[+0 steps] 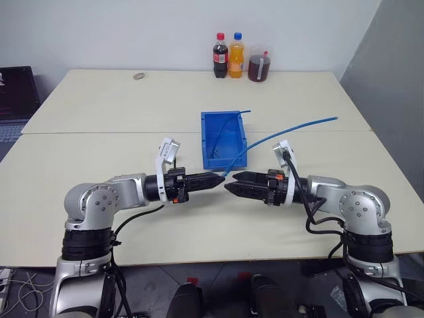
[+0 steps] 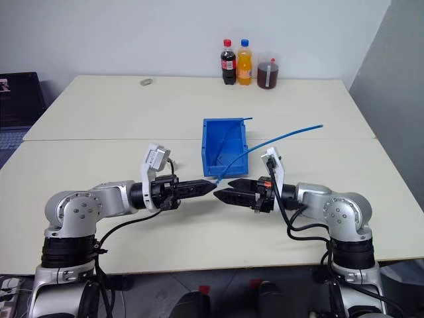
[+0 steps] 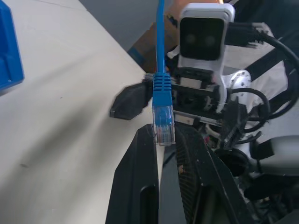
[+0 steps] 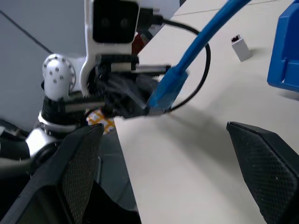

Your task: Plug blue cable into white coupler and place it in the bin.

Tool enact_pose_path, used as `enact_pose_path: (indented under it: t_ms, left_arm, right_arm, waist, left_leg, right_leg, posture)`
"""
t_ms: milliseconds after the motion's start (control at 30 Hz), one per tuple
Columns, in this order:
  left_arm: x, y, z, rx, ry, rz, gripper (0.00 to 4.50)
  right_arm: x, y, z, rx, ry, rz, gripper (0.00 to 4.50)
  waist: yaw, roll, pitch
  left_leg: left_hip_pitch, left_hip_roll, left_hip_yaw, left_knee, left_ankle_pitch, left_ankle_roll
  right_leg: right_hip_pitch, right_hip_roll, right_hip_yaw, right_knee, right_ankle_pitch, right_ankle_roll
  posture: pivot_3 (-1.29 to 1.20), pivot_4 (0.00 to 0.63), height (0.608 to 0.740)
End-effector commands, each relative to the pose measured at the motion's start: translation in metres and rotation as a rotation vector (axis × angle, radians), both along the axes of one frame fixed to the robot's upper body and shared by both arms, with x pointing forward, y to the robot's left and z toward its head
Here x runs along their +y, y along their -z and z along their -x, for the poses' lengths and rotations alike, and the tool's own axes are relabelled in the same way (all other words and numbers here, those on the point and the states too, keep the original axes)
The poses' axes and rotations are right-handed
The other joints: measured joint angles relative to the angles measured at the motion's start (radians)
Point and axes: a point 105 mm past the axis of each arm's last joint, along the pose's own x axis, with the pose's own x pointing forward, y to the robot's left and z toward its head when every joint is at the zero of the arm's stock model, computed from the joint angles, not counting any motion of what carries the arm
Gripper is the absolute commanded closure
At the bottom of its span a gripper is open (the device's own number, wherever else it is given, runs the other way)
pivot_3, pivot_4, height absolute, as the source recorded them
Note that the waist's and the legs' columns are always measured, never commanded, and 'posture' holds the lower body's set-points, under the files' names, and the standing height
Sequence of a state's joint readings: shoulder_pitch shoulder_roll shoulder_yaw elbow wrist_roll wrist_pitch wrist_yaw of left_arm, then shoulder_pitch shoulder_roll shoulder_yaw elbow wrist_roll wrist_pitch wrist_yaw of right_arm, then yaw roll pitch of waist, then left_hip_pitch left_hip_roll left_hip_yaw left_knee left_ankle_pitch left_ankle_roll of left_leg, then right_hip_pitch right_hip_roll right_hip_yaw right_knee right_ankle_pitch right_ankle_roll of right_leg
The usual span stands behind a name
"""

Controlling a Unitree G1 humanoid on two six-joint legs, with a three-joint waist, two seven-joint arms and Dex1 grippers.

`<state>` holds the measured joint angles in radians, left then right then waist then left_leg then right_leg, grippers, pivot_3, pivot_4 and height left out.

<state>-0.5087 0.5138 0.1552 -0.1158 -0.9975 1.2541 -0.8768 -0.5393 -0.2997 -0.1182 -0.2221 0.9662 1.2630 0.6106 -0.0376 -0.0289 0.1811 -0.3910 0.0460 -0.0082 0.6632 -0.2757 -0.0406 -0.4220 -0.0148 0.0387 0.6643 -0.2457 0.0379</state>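
Note:
The cable arcs off long and slack [image 1: 285,132] from its plug, so my right gripper will grab the blue cable by the boot at its plug end [image 1: 226,173] next.
My left gripper [image 1: 220,179] is shut on the clear plug [image 3: 163,122] of the blue cable [image 1: 291,129]. The plug stands up between its fingertips. From there the cable arcs up and to the right across the table. My right gripper [image 1: 228,187] is open and empty, pointing at the left one tip to tip, a small gap apart, in front of the bin [image 1: 205,142]. The white coupler [image 4: 241,46] lies on the table beside the bin [image 4: 285,51]. A second thin blue cable [image 1: 228,129] lies in the bin, its end sticking over the back rim.
Two drink bottles [image 1: 228,56] and a jar of dark liquid [image 1: 258,65] stand at the table's far edge. A tape roll [image 1: 138,76] lies at the back left. A laptop [image 1: 13,93] sits off the table's left side.

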Motion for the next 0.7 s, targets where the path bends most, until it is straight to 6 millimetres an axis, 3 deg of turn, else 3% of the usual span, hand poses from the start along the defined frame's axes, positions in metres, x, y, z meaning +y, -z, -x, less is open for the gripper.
enact_pose_path:
  t_ms: [33, 267, 367, 700]
  left_arm:
    - [-0.002, -0.008, 0.013, -0.020, 0.039, 0.033, 4.25]
    - [0.000, -0.008, 0.015, -0.018, 0.028, 0.035, 4.25]
    - [0.000, -0.008, 0.015, -0.019, 0.018, 0.039, 4.25]
    - [-0.001, -0.009, 0.016, -0.017, 0.014, 0.041, 4.25]
  right_arm:
    - [0.000, -0.013, -0.002, -0.008, -0.013, -0.054, 0.01]
    - [0.005, -0.013, 0.004, 0.013, -0.074, -0.057, 0.01]
    - [0.006, -0.012, 0.006, 0.019, -0.090, -0.059, 0.47]
    - [0.011, -0.010, 0.005, 0.022, -0.118, -0.054, 2.68]
  waist:
    - [0.000, 0.000, 0.000]
    - [0.004, 0.000, 0.000]
    - [0.004, 0.000, 0.000]
    - [0.004, 0.000, 0.000]
  left_leg:
    - [0.000, 0.000, 0.000, 0.000, 0.000, 0.000]
    - [0.000, 0.000, 0.000, 0.000, 0.000, 0.000]
    - [0.000, 0.000, 0.000, 0.000, 0.000, 0.000]
    - [0.000, 0.000, 0.000, 0.000, 0.000, 0.000]
  right_leg:
    - [0.000, 0.000, 0.000, 0.000, 0.000, 0.000]
    - [0.000, 0.000, 0.000, 0.000, 0.000, 0.000]
    - [0.000, 0.000, 0.000, 0.000, 0.000, 0.000]
    - [0.000, 0.000, 0.000, -0.001, 0.000, 0.000]
  posture:
    - [0.00, 0.150, 0.740]
    - [0.00, 0.150, 0.740]
    - [0.00, 0.150, 0.740]
    - [0.00, 0.150, 0.740]
